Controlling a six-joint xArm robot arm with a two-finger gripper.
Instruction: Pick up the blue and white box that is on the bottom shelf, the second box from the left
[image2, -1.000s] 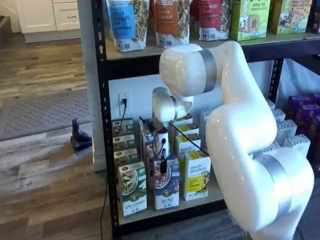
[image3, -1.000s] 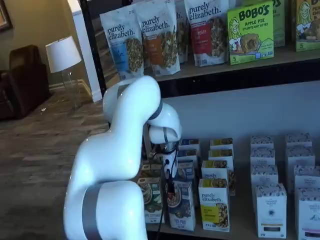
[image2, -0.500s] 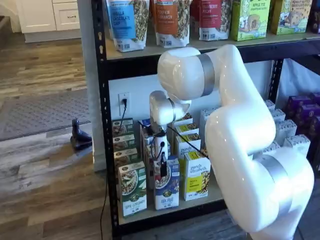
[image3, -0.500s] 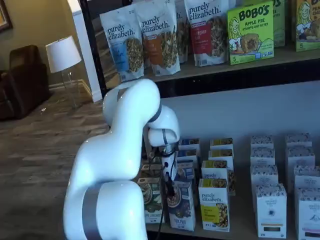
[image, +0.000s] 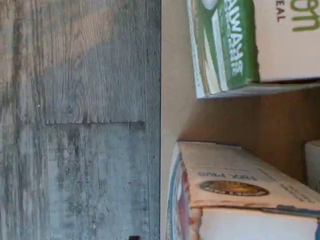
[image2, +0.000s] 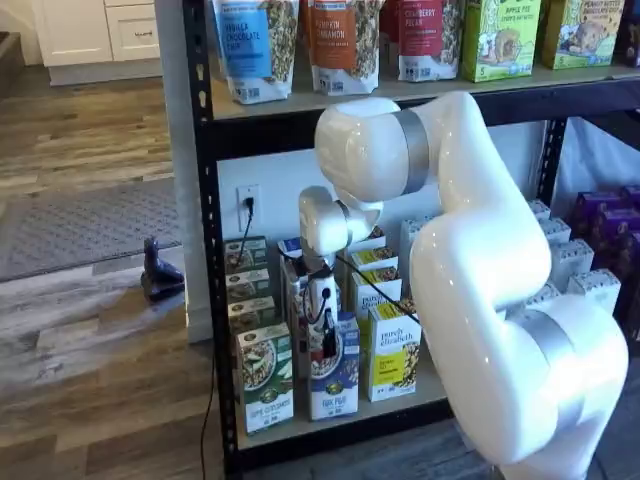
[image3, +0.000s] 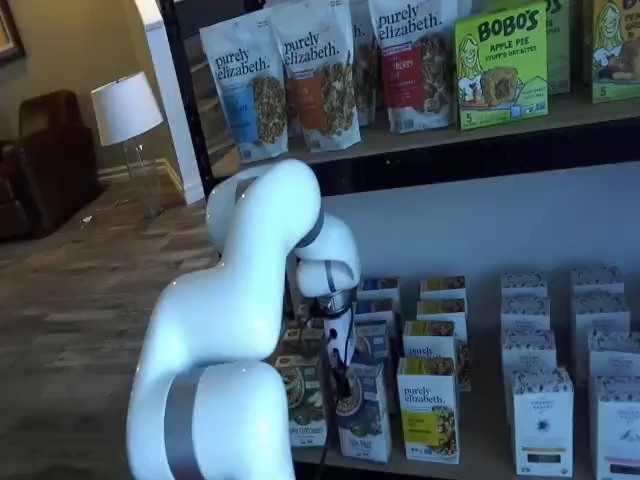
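My gripper will next pick the blue and white box from the bottom shelf, and it will grab the box by its top end (image2: 347, 328).
The blue and white box (image2: 335, 385) stands at the front of the bottom shelf (image2: 345, 424), between a green and white carton (image2: 265, 385) and a yellow and white carton (image2: 393, 350). In both shelf views my gripper (image2: 327, 340) hangs at the box's top front, one black finger showing side-on with a cable beside it. The box (image3: 365, 412) stands still on the shelf (image3: 480, 455), with no grip on it, and my gripper (image3: 340, 375) is spread wide. The wrist view shows the box's white top (image: 225, 175) and a round logo on its side, on the beige board (image: 220, 117).
More cartons of each kind stand in rows behind the front ones. White boxes (image3: 543, 420) fill the shelf's right part. Granola bags (image2: 345, 40) stand on the upper shelf. The green carton (image: 225, 45) is close beside the box. Wood floor (image: 80, 120) lies past the shelf's edge.
The wrist and gripper have sunk a little and shifted slightly left, closer to the top of the blue and white box. The boxes have not moved.
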